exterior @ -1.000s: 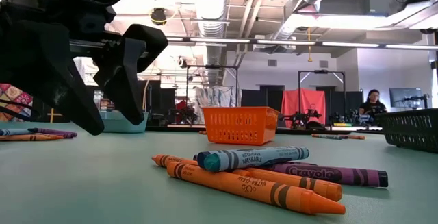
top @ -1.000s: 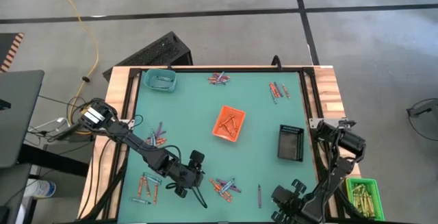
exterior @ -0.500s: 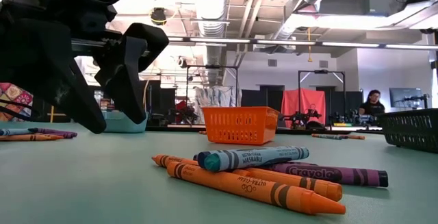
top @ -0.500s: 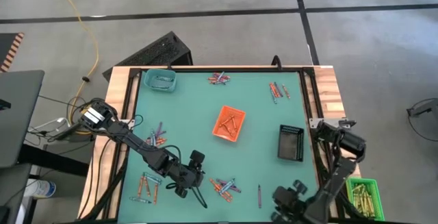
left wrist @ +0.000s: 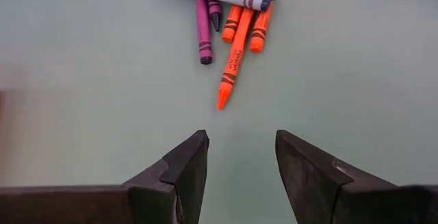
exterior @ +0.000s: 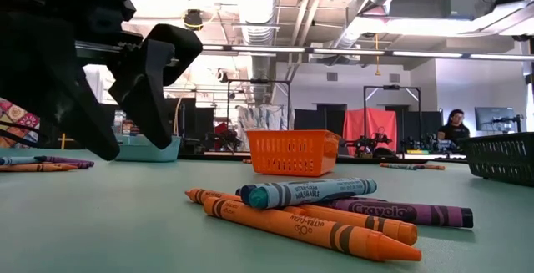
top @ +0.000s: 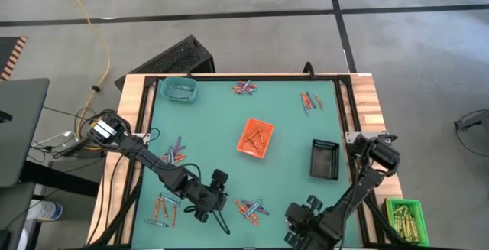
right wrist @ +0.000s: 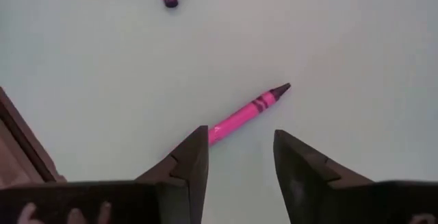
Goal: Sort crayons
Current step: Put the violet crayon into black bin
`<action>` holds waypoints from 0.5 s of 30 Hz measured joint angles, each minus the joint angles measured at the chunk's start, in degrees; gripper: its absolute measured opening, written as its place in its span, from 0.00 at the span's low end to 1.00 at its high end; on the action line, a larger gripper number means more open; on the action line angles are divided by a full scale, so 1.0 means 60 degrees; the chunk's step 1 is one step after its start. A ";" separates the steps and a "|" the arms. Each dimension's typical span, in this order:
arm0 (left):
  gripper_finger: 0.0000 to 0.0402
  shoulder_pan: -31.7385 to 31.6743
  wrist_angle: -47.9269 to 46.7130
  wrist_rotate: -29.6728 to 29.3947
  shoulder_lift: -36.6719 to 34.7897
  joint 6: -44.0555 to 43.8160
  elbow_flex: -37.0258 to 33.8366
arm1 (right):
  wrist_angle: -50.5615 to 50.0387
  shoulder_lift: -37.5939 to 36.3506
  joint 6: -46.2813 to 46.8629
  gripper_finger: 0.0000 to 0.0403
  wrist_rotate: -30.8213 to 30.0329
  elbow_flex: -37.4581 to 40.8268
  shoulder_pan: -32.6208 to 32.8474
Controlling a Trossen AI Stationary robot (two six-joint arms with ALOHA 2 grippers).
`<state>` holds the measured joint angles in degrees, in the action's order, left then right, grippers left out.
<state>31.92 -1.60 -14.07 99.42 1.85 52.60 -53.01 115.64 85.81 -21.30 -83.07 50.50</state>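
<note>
The slanting body of the pink crayon is crossed by one fingertip while the other hangs over the table, so my right gripper should lower about 4 cm first and then close on the crayon.
A pile of orange, purple and blue-grey crayons [top: 250, 208] lies flat on the green table near its front edge, and it also shows in the low view [exterior: 309, 214]. My left gripper [top: 208, 204] hangs open just left of this pile. Its fingers point down at bare table short of an orange crayon's tip [left wrist: 220, 104]. My right gripper [top: 296, 219] is open to the right of the pile, over a single pink crayon [right wrist: 248, 113] that lies flat. The crayon's blunt end runs out of sight behind the left fingertip, and I see no touch.
An orange tray [top: 256, 137] stands mid-table, a teal tray [top: 179, 89] at the far left corner and a black tray [top: 325, 160] at the right. More crayon groups lie far [top: 244, 88], far right [top: 309, 99] and left [top: 164, 208]. A green bin [top: 405, 215] stands off the table.
My right gripper has moved toward the table's left along the near edge and has come over the single crayon there. The crayon piles and my left gripper have stayed where they were.
</note>
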 joint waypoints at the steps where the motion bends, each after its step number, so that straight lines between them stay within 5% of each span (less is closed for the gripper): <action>1: 0.40 0.0000 0.0000 0.0013 0.0000 0.0003 0.0000 | 0.0044 0.0037 -0.0038 0.40 0.0007 -0.0004 -0.0044; 15: 0.40 0.0042 -0.0092 0.0007 0.0000 0.0004 0.0000 | 0.0941 0.0876 -0.0566 0.46 0.0681 -0.0062 -0.0456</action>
<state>32.17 -2.16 -14.03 99.42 1.87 52.60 -47.36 120.89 82.41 -17.21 -83.44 47.77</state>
